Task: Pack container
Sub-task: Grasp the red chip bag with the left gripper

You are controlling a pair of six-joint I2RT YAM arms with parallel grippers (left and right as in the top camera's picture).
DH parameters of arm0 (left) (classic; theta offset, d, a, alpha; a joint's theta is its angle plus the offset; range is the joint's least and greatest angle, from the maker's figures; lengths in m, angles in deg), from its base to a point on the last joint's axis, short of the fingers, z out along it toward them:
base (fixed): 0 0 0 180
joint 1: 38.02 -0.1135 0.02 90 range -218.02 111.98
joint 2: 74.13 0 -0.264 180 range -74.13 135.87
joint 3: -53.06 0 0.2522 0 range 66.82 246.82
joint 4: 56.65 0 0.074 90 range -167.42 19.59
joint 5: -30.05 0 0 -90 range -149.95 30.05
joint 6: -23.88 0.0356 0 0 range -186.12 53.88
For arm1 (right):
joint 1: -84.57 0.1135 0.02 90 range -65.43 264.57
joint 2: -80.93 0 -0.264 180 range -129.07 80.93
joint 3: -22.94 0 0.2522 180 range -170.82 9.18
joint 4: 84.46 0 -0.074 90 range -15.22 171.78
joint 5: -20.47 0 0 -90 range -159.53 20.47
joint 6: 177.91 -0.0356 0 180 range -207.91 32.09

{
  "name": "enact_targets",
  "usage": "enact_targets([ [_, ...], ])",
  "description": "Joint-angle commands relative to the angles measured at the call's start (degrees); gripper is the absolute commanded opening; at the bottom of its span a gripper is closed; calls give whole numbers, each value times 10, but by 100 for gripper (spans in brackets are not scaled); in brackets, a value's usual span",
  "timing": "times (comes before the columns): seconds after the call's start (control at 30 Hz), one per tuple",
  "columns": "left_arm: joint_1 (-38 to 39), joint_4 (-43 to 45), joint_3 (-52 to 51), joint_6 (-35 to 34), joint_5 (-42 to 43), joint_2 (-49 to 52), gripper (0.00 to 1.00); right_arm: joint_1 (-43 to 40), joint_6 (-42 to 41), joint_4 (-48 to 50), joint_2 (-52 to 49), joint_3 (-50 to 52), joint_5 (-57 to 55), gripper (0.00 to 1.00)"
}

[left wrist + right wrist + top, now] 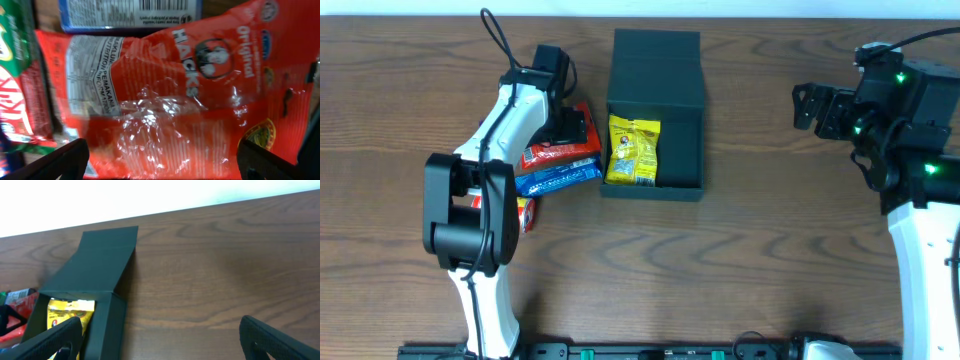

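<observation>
My left gripper grabs the red Hacks packet by a fold pinched up in its middle next, which leaves both ends free to lay it inside the container (681, 146).
The container (681, 146) is a dark teal-grey box in the middle of the table, its lid (655, 62) folded back. A yellow snack packet (633, 150) lies inside against the left wall. Left of the box, my left gripper (570, 128) hangs open low over a red Hacks packet (200, 100), its fingers (60, 160) spread wide to either side of it. My right gripper (812, 106) is open in the air to the right of the box, and its wrist view shows the container (95, 270) and the yellow packet (70, 311).
A blue packet (558, 178) lies just in front of the red one, and another red packet (525, 212) peeks out beside the left arm. A green and red wrapper (15, 75) lies left of the Hacks packet. Bare wood (760, 200) stretches right of the box.
</observation>
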State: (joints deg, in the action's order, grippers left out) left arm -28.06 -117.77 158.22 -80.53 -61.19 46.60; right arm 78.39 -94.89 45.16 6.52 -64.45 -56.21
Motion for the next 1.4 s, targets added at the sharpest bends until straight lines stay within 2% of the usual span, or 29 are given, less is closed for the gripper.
enact_targets([
  [0.0, -2, 3, -3, -51, 7, 18, 95, -3, 3, -3, 0, -2, 5, 99],
  [0.13, -2, 5, -3, -54, 9, 38, 97, -3, 3, -4, 0, -2, 5, 99],
  [0.17, -2, 4, -3, -54, 9, 43, 94, -3, 3, -4, 0, -2, 5, 99],
  [0.33, -2, 0, -3, -56, 11, 46, 46, -3, 3, -4, 0, -2, 4, 99],
  [0.37, -2, -1, -3, -56, 11, 46, 38, -3, 3, -4, 0, -2, 5, 99],
  [0.4, -2, -2, -3, -56, 11, 46, 35, -3, 3, -4, 0, -2, 5, 99],
  [0.53, -2, -14, -3, -56, 11, 46, 27, -3, 3, -4, 0, -2, 5, 99],
  [0.63, -2, -39, 6, -56, 10, 36, 16, -3, 3, -4, 0, -2, 4, 99],
  [0.8, -2, -45, 25, -67, -5, -11, 15, -3, 3, -2, 0, -2, 4, 99],
  [0.9, -2, -44, 36, -109, -25, -59, 14, -3, 3, -2, 0, -2, 4, 99],
  [1.0, 0, -37, 38, -180, -24, -112, 6, -3, 3, -2, 0, -2, 4, 100],
  [1.1, 10, -21, 38, -186, -8, -144, 6, -3, 3, -2, 0, -2, 4, 99],
  [1.17, 24, -9, 38, -160, 0, -155, 6, -3, 4, -2, 0, -2, 4, 99],
  [1.23, 47, 10, 38, -89, 12, -158, 6, -3, 4, -2, 0, -2, 4, 99],
  [1.3, 73, 33, 38, 40, 52, -157, 6, -3, 6, -3, 0, -2, 4, 99],
  [1.37, 100, 42, 38, 196, 97, -157, 9, -3, 19, -4, 0, -2, 4, 99],
])
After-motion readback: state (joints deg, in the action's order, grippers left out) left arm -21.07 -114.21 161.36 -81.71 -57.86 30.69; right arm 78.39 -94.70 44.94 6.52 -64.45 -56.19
